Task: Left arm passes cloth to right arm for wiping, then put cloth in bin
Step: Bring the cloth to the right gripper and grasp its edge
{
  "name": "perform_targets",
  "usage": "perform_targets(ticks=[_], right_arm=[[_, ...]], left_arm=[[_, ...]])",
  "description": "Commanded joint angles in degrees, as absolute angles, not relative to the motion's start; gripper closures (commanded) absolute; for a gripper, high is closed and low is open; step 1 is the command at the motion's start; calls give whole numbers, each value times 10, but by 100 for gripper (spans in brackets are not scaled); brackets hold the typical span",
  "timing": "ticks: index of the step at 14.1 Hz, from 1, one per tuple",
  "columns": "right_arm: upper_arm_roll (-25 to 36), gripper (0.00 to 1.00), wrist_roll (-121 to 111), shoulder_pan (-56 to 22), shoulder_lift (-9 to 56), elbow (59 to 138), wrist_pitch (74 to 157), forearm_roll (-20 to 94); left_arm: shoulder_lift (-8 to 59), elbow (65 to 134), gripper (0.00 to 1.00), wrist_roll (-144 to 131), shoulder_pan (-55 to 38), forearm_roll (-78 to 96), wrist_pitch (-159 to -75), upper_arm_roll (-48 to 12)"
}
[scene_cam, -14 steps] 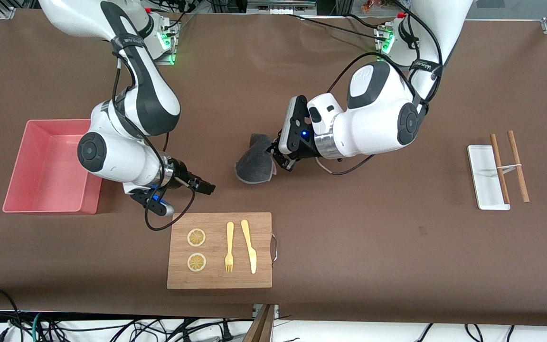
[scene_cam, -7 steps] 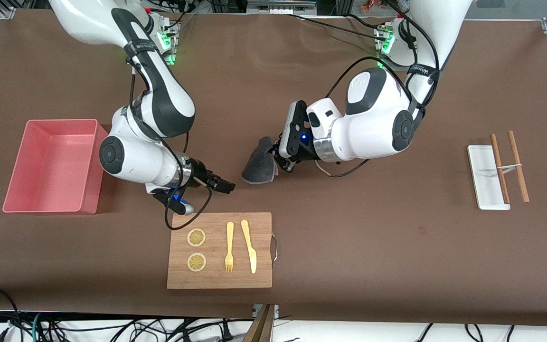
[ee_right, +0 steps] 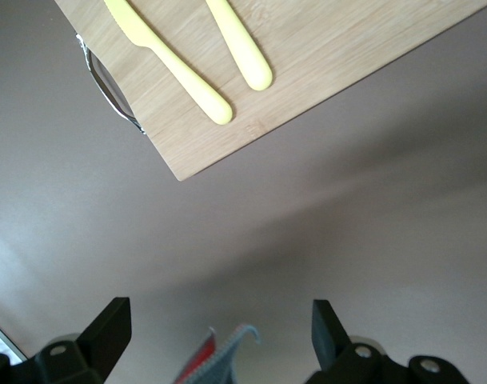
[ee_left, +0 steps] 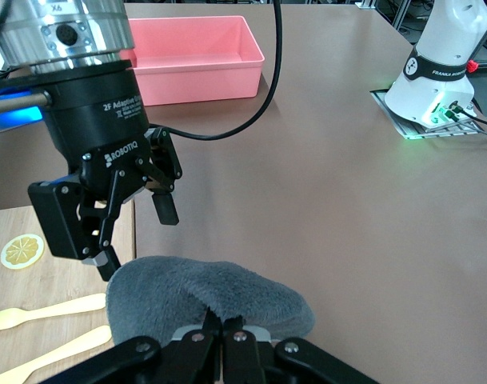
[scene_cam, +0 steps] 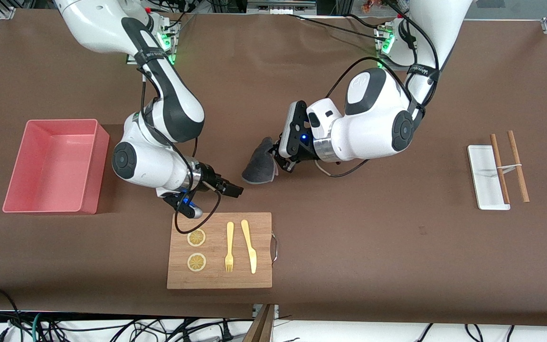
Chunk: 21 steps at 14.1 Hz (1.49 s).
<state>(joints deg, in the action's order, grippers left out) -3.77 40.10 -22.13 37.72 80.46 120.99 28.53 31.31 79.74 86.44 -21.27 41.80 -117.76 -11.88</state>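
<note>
My right gripper grabs the cloth by its curled edge (scene_cam: 252, 174) next, to wipe with it. Then the cloth goes in the salmon-pink bin (scene_cam: 50, 166).
The dark grey cloth (scene_cam: 259, 165) hangs from my left gripper (scene_cam: 277, 162), which is shut on its edge above the table's middle. In the left wrist view the cloth (ee_left: 203, 300) bulges out from my shut left gripper (ee_left: 225, 330). My right gripper (scene_cam: 234, 190) is open and empty, just beside the cloth, toward the right arm's end. It also shows in the left wrist view (ee_left: 139, 232). In the right wrist view the cloth (ee_right: 223, 360), grey with a red face, sits between my open right gripper's (ee_right: 219, 336) fingers (ee_right: 107, 328) without touching them. The salmon-pink bin (scene_cam: 50, 166) stands empty at the right arm's end.
A wooden cutting board (scene_cam: 220, 250) with two lemon slices, a yellow fork and a yellow knife lies nearer the front camera than the grippers. A small white tray (scene_cam: 485, 176) with two brown sticks lies at the left arm's end.
My right arm has moved from beside the bin toward the cloth, gripper open. My left gripper shifted slightly with the cloth at first, then held still.
</note>
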Motion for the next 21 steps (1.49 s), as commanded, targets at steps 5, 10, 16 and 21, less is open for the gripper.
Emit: perform_targets(ticks=[5, 10, 16, 21], right_arm=[[-51, 0, 416, -238, 397, 778, 1195, 323], [-51, 0, 413, -238, 398, 782, 1121, 328], [-50, 2, 415, -224, 396, 780, 1056, 328], [-47, 16, 424, -218, 396, 780, 1035, 396]], left_arm=[[305, 800, 100, 882, -214, 438, -1183, -115], [304, 800, 100, 882, -214, 438, -1183, -115], [304, 800, 100, 882, -213, 438, -1183, -115], [301, 797, 100, 883, -207, 437, -1178, -115]])
